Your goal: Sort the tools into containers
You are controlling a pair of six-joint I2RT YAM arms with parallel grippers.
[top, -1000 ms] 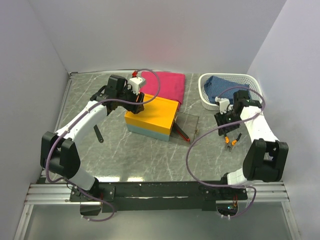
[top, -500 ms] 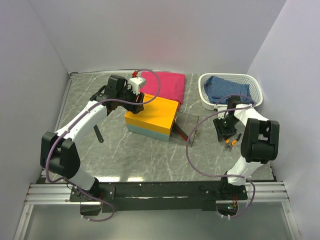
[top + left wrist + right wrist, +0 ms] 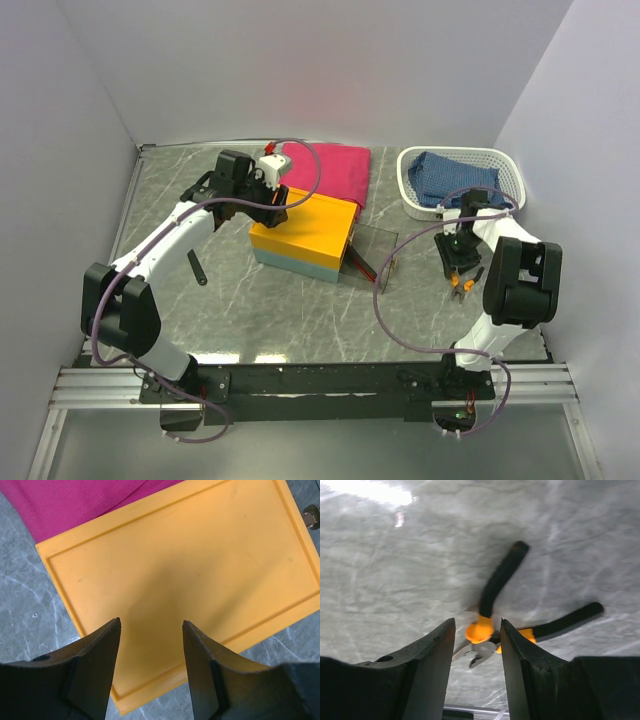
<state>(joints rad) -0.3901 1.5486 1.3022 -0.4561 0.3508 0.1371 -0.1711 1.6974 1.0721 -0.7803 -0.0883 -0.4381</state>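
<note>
My right gripper should close and would hold the pliers: their orange collar is between its fingers, their ends level with the collar's sides.
The small orange-handled pliers [image 3: 492, 630] lie on the grey table; they also show in the top view [image 3: 462, 284]. My right gripper [image 3: 477, 625] hovers over them, open, its jaws either side of the pliers' head; it also shows in the top view [image 3: 456, 262]. My left gripper [image 3: 151, 625] is open and empty above the orange-yellow box top [image 3: 200, 555]; it also shows in the top view [image 3: 268, 200]. The box [image 3: 300, 238] stands mid-table. A red-handled screwdriver [image 3: 364, 267] lies by its right side. A dark tool [image 3: 196, 268] lies on the left. The white slotted basket [image 3: 410, 195] is at the back right.
A pink folded cloth [image 3: 330, 168] lies behind the box and shows in the left wrist view [image 3: 75, 500]. A blue cloth [image 3: 455, 177] fills the basket. A clear drawer stands open at the right side of the box. Walls close the left, back and right.
My right arm has swung in and down over the orange-handled pliers. The left arm has not moved.
</note>
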